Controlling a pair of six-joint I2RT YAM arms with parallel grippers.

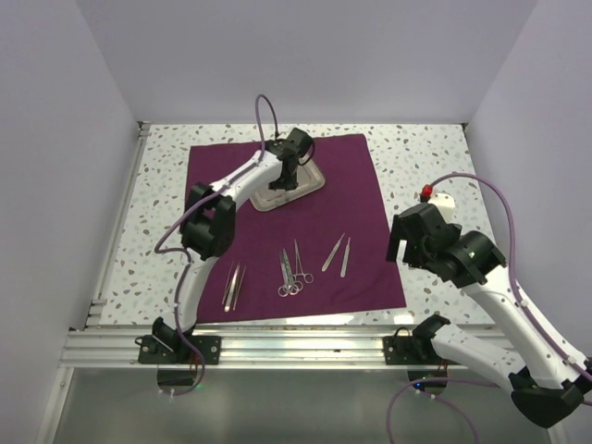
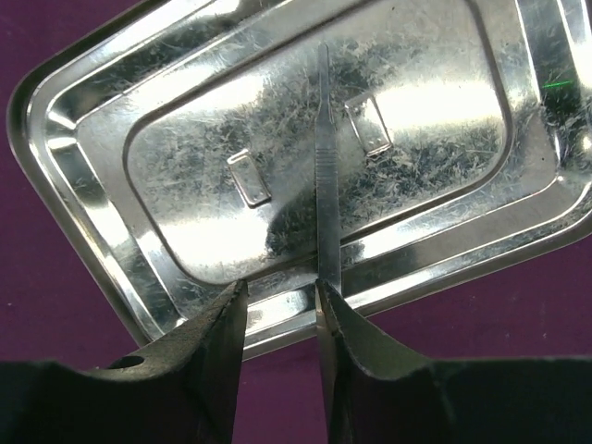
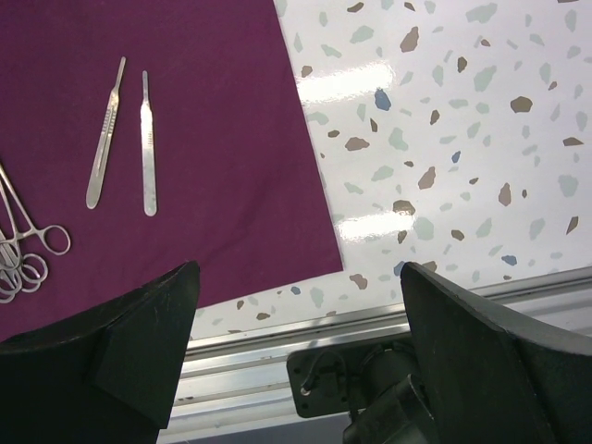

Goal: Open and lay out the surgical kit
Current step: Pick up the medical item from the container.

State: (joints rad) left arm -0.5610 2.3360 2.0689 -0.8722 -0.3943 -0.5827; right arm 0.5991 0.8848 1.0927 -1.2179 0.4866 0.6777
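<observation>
I need to grab the slim steel handle (image 2: 323,166) with my left gripper across its near end at the tray's rim (image 2: 329,273), with its narrow tip pointing away. Then I can lay it alongside the other handles.
The dark purple cloth (image 1: 351,199) lies spread flat on the table. The steel tray (image 1: 313,184) sits on its far middle. My left gripper (image 1: 294,168) hangs over the tray. In the left wrist view its jaws (image 2: 282,296) stand a little apart over the tray's near rim (image 2: 83,231). A slim steel handle (image 2: 323,166) lies across the tray with its near end against the right finger (image 2: 356,351), and the left finger (image 2: 217,342) is clear of it. My right gripper (image 1: 407,242) is wide open and empty beside the cloth's right edge; it also shows in the right wrist view (image 3: 301,277).
On the cloth's near half lie tweezers (image 1: 233,285), ring-handled scissors and forceps (image 1: 290,271) and two slim handles (image 1: 338,252). The handles (image 3: 106,134) and rings (image 3: 28,250) show in the right wrist view. An aluminium rail (image 1: 305,344) runs along the near edge. White walls close the sides and back.
</observation>
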